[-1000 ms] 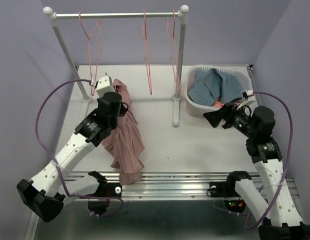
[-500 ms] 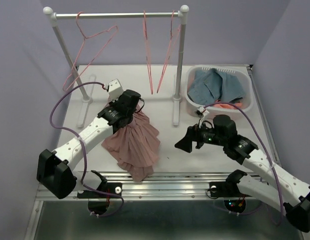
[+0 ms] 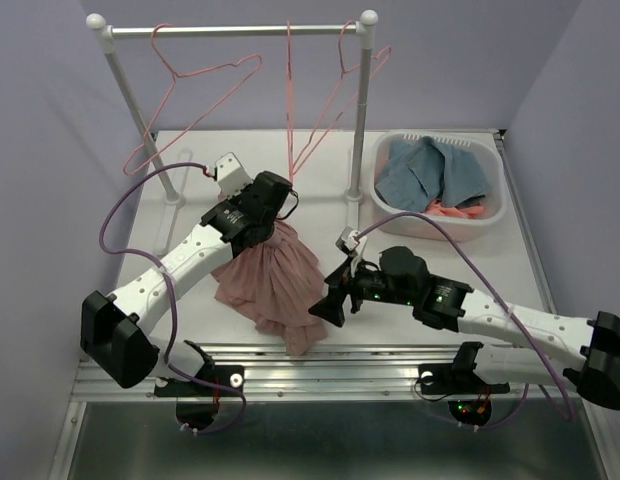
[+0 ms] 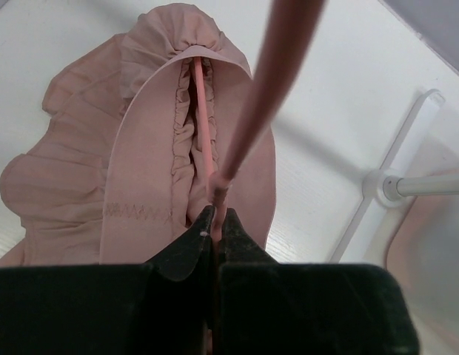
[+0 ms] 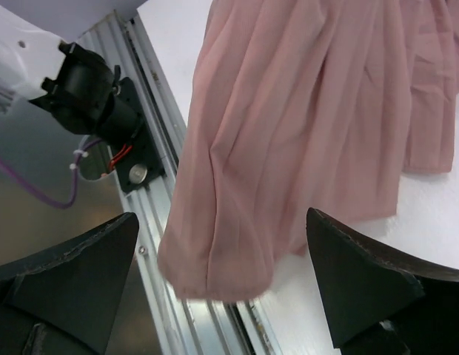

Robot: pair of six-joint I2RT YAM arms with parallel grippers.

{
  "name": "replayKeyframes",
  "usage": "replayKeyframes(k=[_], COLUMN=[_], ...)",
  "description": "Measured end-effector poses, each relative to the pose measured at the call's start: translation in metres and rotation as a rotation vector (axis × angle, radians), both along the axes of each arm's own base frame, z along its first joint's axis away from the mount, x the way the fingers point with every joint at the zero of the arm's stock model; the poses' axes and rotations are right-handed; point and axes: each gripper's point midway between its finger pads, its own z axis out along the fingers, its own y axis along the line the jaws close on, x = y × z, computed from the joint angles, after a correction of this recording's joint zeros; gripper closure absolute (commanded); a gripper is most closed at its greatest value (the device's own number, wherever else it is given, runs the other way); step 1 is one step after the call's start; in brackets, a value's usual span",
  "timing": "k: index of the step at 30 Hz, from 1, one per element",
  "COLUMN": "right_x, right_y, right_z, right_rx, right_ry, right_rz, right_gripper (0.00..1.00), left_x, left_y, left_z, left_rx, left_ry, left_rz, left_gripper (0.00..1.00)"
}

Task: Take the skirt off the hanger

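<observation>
Next, my right gripper grips the skirt (image 3: 275,285) by its drooping hem (image 3: 303,334), so the waistband stays free to slide off the hanger in my left gripper.
A pink pleated skirt (image 3: 275,285) hangs from a thin pink hanger (image 4: 200,111) threaded through its gathered waistband. My left gripper (image 3: 277,205) holds it above the table's middle, shut on the hanger wire (image 4: 215,218) just above the waistband. The skirt's hem droops over the table's front edge. My right gripper (image 3: 325,305) sits low beside that hem, wide open (image 5: 222,216). In the right wrist view the skirt (image 5: 289,111) hangs ahead, its hem between the spread fingers (image 5: 363,281) with neither finger touching it.
A clothes rack (image 3: 230,30) stands at the back with several empty pink hangers (image 3: 190,95) swinging on it. Its right post (image 3: 357,150) is just behind the arms. A white basket (image 3: 495,215) of blue clothes sits at the back right. An aluminium rail (image 3: 330,372) runs along the front edge.
My left arm carried the skirt right, from the rack's left post toward the table's middle. My right arm swung from the basket down to the skirt's hem. The rack hangers now swing.
</observation>
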Motion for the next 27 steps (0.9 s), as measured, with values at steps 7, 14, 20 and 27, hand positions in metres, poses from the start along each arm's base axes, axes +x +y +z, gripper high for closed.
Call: replayKeyframes(k=[7, 14, 20, 27], right_x=[0.000, 0.018, 0.031, 0.013], right_y=[0.039, 0.055, 0.030, -0.007], right_z=[-0.013, -0.029, -0.023, -0.040], right_rx=[-0.060, -0.101, -0.075, -0.001], right_ry=[-0.105, -0.144, -0.083, 0.059], right_rz=[-0.055, -0.167, -0.347, -0.404], right_gripper=[0.03, 0.99, 0.99, 0.99], left_x=[-0.006, -0.011, -0.015, -0.004], left_y=[-0.003, -0.004, 0.012, 0.038], left_z=[0.009, 0.013, 0.037, 0.033], left_rx=[-0.007, -0.010, -0.027, -0.014], left_ry=[-0.007, -0.013, -0.075, -0.046], left_rz=[0.016, 0.005, 0.026, 0.070], left_gripper=[1.00, 1.00, 1.00, 1.00])
